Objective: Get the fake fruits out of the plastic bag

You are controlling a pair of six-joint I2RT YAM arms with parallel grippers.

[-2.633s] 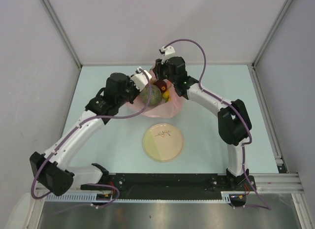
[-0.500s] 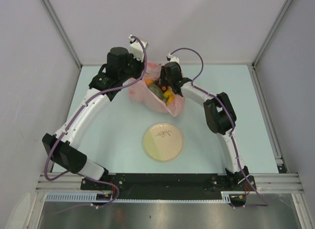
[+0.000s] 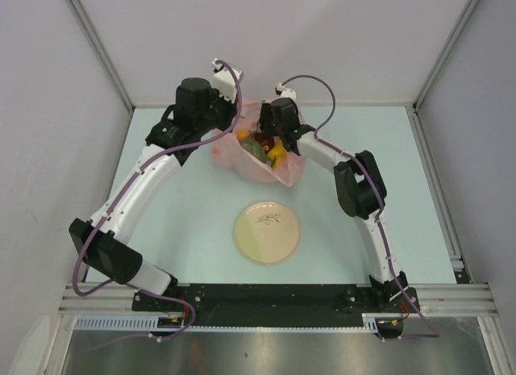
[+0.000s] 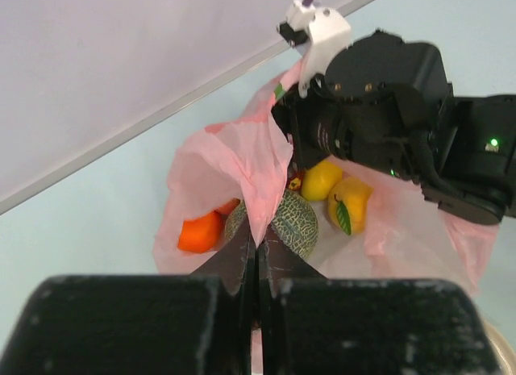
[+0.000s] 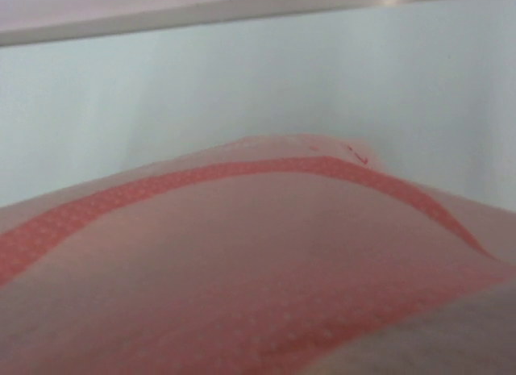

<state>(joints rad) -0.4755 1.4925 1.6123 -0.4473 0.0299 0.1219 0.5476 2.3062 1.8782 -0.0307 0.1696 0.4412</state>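
Observation:
My right gripper reaches the netted melon and grabs it by its stem next, so its round body stays free to come out of the bag.
The pink plastic bag [image 3: 260, 167] sits at the back middle of the table with its mouth held open. Inside lie the netted melon [image 4: 297, 222], an orange fruit [image 4: 201, 232], two yellow fruits [image 4: 322, 180] and a dark red one [image 3: 263, 139]. My left gripper [image 4: 258, 250] is shut on a fold of the bag's rim and holds it up on the left side [image 3: 235, 127]. My right gripper [image 3: 268, 131] is at the bag's far rim, just above the fruits. Its fingers are hidden by the bag. In the right wrist view pink film [image 5: 258, 262] fills the lower part of the frame.
A cream plate with a sprig drawing [image 3: 267, 232] lies in front of the bag, near the table's middle. Grey walls close the back and both sides. The right arm's black wrist body [image 4: 379, 109] hangs over the bag's right half.
Since 2.6 s ago my left gripper has pulled the bag's rim up and straight back, opening the mouth. In the last half second the right gripper shifted slightly back.

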